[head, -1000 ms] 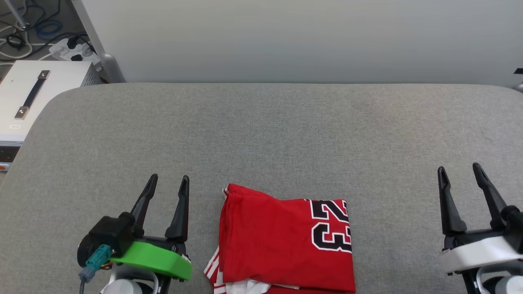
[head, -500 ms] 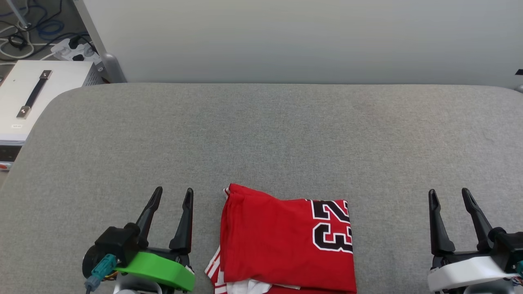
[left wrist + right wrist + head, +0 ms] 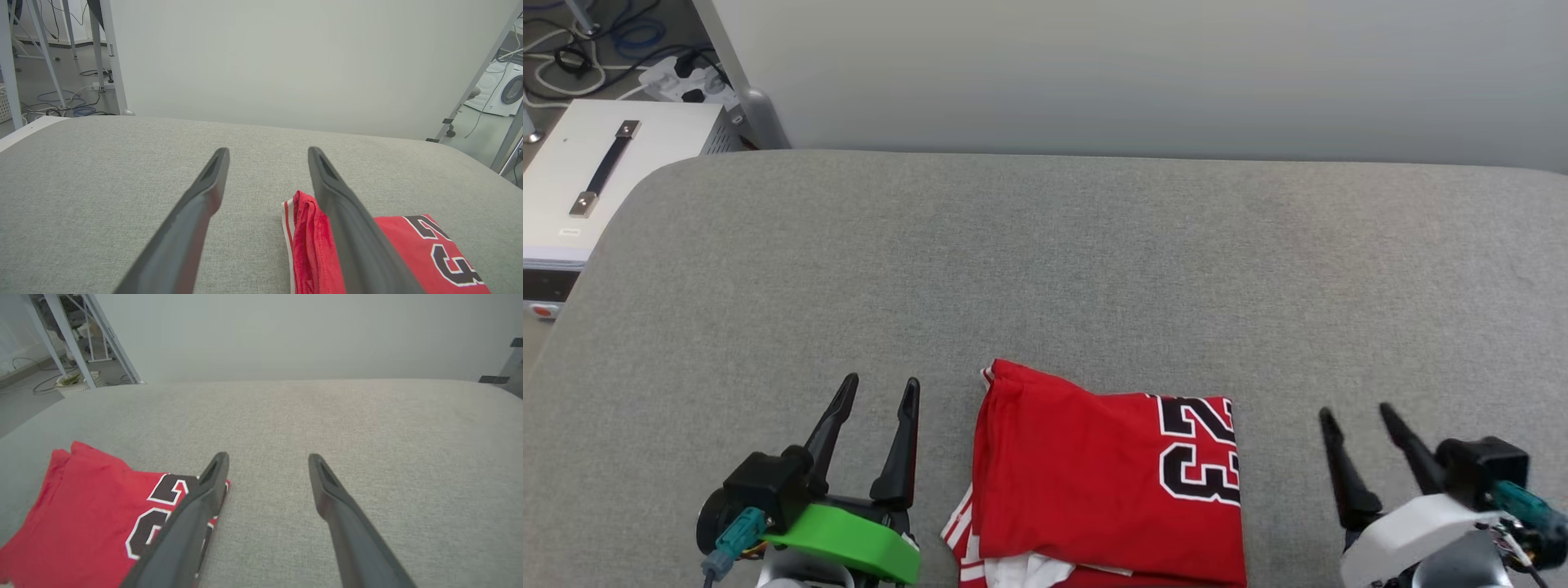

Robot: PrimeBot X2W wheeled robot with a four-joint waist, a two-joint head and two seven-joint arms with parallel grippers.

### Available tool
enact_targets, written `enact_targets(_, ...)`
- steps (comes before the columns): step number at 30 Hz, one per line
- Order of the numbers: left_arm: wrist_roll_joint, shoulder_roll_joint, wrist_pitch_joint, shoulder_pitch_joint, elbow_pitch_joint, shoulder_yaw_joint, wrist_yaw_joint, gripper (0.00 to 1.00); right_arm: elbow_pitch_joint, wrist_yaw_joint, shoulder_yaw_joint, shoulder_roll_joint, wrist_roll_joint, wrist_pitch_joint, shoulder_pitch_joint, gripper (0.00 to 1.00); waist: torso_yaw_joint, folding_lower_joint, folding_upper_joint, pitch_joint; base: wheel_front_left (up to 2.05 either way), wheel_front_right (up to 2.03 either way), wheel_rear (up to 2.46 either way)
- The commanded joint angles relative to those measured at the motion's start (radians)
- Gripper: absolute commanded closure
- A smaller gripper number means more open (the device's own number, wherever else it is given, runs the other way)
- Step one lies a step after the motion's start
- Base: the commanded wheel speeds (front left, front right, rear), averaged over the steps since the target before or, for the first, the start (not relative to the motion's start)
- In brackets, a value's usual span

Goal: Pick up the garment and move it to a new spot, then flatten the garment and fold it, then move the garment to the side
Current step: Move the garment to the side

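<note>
The right gripper pinches the garment by its folded edge beside the numbers next, since the rest of the cloth (image 3: pixel 1072 461) (image 3: pixel 86 509) lies flat and wide.
The garment (image 3: pixel 1094 482) lies folded into a red rectangle near the front edge of the grey table (image 3: pixel 1045 269), black white-outlined numbers at its right end and white striped trim at its lower left. Beside its left edge my left gripper (image 3: pixel 880 389) stands open and empty, a short way off. In the left wrist view the garment (image 3: pixel 412 249) lies behind the right finger, showing on both sides of it. My right gripper (image 3: pixel 1357 415) is open and empty to the right of the garment, apart from it. The right wrist view has the garment (image 3: pixel 90 514) at lower left.
A white box (image 3: pixel 584 184) with a black handle stands off the table's left end, with cables and a power strip (image 3: pixel 678 82) on the floor behind it. A pale wall (image 3: pixel 1143 73) rises behind the table's far edge.
Both grippers have lowered toward the table, the right one also shifting left toward the garment. The camera has shifted slightly. The garment has stayed put.
</note>
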Motion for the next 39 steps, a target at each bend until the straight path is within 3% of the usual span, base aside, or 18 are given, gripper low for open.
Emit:
enact_targets(1, 0.001, 0.002, -0.006, -0.013, -0.001, 0.001, -0.003, 0.00, -0.014, -0.001, 0.024, -0.017, 0.014, 0.071, -0.018, 0.00, 0.009, 0.0000, -0.0001, 0.011, 0.00, 0.00, 0.00)
enact_targets(8, 0.006, -0.004, -0.006, -0.035, 0.003, -0.008, -0.003, 0.00, -0.064, -0.001, 0.089, -0.020, 0.131, 0.545, -0.084, 0.00, 0.038, 0.0000, -0.0001, 0.059, 0.00, 0.00, 0.00)
enact_targets(14, 0.008, -0.013, -0.006, -0.067, 0.008, -0.031, -0.003, 0.00, -0.055, -0.001, 0.095, 0.009, 0.108, 0.812, -0.153, 0.00, 0.079, 0.0000, -0.0001, 0.103, 0.00, 0.00, 0.00)
enact_targets(21, 0.005, -0.017, -0.006, -0.098, 0.015, -0.049, -0.003, 0.00, -0.004, -0.001, 0.063, 0.040, 0.062, 0.916, -0.187, 0.00, 0.130, 0.0000, -0.0001, 0.142, 0.00, 0.00, 0.00)
enact_targets(34, -0.003, -0.017, -0.006, -0.117, 0.017, -0.064, -0.003, 0.00, 0.111, -0.001, 0.084, 0.065, 0.058, 0.924, -0.177, 0.00, 0.176, 0.0000, -0.0001, 0.191, 0.00, 0.00, 0.00)
enact_targets(35, -0.007, -0.017, -0.006, -0.122, 0.023, -0.068, -0.003, 0.00, 0.148, -0.001, 0.095, 0.066, 0.054, 0.916, -0.176, 0.68, 0.177, 0.0000, -0.0001, 0.189, 0.00, 0.00, 0.00)
enact_targets(36, -0.008, -0.017, -0.006, -0.124, 0.024, -0.070, -0.003, 0.00, 0.157, -0.001, 0.099, 0.066, 0.051, 0.910, -0.177, 0.94, 0.177, 0.0000, -0.0001, 0.186, 0.00, 0.00, 0.00)
enact_targets(37, -0.010, -0.018, -0.006, -0.126, 0.024, -0.071, -0.003, 0.00, 0.165, -0.001, 0.108, 0.064, 0.048, 0.898, -0.180, 1.00, 0.175, 0.0000, -0.0001, 0.183, 0.00, 0.00, 0.00)
enact_targets(39, -0.016, -0.019, -0.006, -0.127, 0.024, -0.068, -0.003, 0.00, 0.173, -0.001, 0.123, 0.060, 0.055, 0.871, -0.189, 1.00, 0.169, 0.0000, -0.0001, 0.177, 0.00, 0.00, 0.00)
